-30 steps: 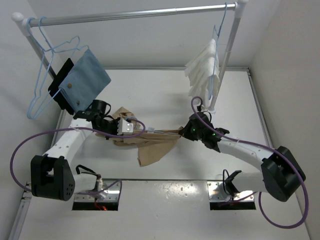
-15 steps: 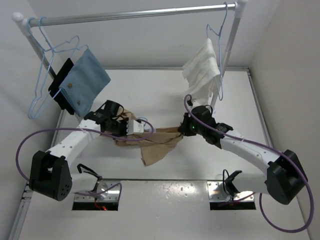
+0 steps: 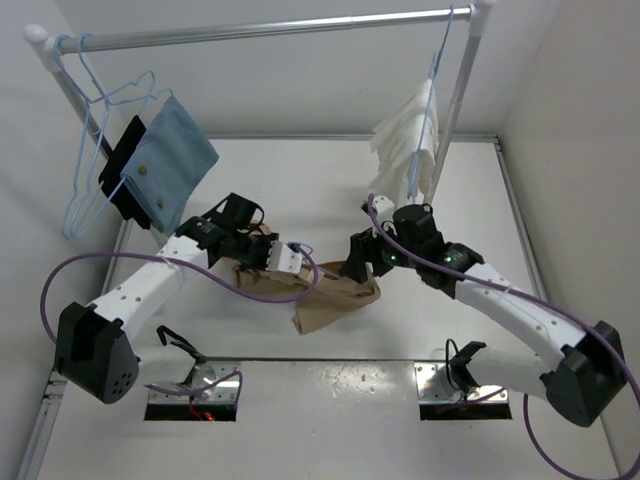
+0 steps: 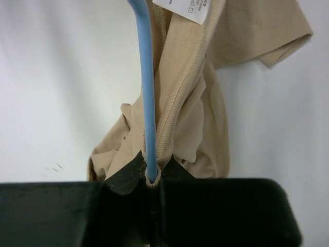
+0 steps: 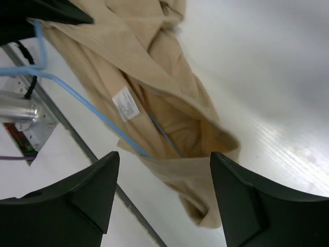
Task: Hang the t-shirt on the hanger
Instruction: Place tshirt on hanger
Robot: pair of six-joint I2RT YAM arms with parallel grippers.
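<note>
The hanger's hook has to stay free to hang the t-shirt, so the right gripper should next grab the hanger's wire side [image 3: 327,273] by the t-shirt's opening [image 3: 347,283].
The tan t-shirt [image 3: 335,295] lies bunched on the white table between the two arms. In the left wrist view my left gripper [image 4: 150,174] is shut on the pale-blue wire of the hanger [image 4: 148,92], with the ribbed collar of the t-shirt [image 4: 190,103] pinched around the wire. From above, the left gripper [image 3: 290,262] sits at the shirt's left end. My right gripper [image 5: 164,193] stands open just above the t-shirt [image 5: 154,77], holding nothing. The hanger's wire [image 5: 77,98] runs into the shirt's opening beside a white label. The right gripper [image 3: 362,255] hovers at the shirt's right end.
A metal rail [image 3: 260,30] spans the back. On it hang empty pale-blue hangers [image 3: 90,150], a blue denim-like cloth [image 3: 170,160] and a white cloth [image 3: 405,150]. The rail's right post [image 3: 455,110] stands close behind the right arm.
My right gripper has opened and let go of the t-shirt, which has sagged onto the table. The left arm has carried the hanger and collar to the right.
</note>
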